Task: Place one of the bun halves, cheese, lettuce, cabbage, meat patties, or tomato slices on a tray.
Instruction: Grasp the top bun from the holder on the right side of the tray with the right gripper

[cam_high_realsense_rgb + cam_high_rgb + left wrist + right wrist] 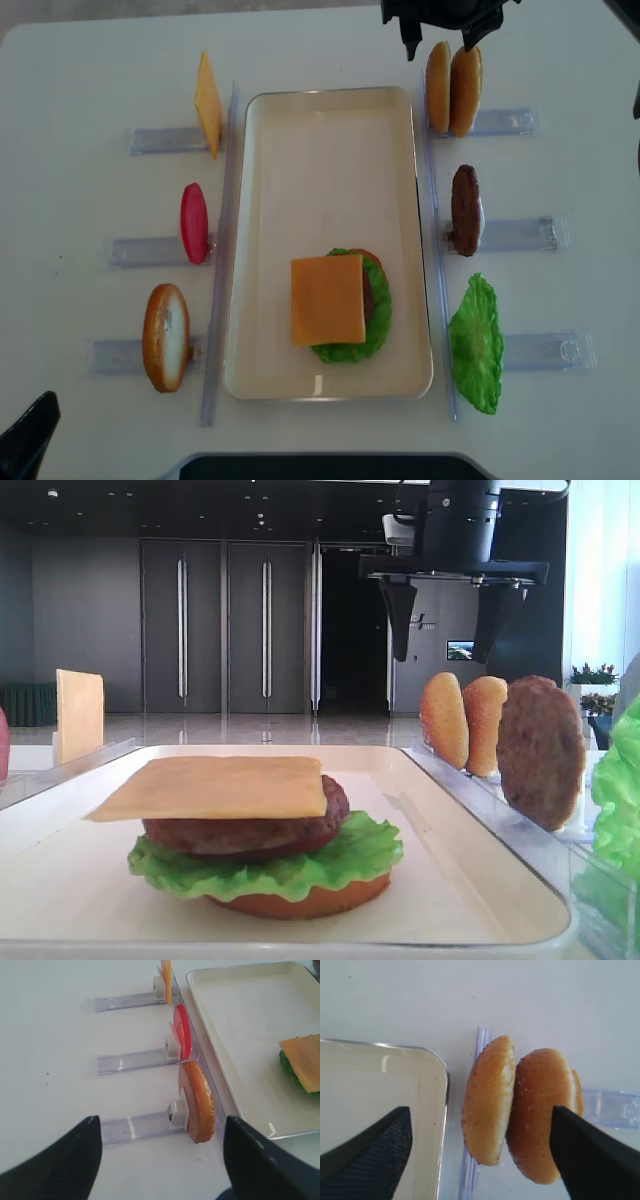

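Observation:
I need to pick up the sesame bun half next with my right gripper across its thin upper edge [439, 86], because the bun half is long from end to end.
Two bun halves [438, 88] [490, 1100] stand on edge in a clear holder right of the tray [330, 130]. My right gripper [438, 42] [480, 1109] hangs open above them, one finger over the tray's corner, the other over the outer bun [540, 1110]. On the tray lies a stack: bun base, lettuce [270, 865], meat patty [240, 830], cheese [327, 299] on top. Another bun half [197, 1102] stands in the near left holder, ahead of my open left gripper [161, 1120], which holds nothing. No cabbage is in view.
Clear holders flank the tray. On the left stand a cheese slice [207, 103] and a red tomato slice [194, 223]. On the right stand a meat patty [465, 208] and a lettuce leaf [476, 343]. The table is white.

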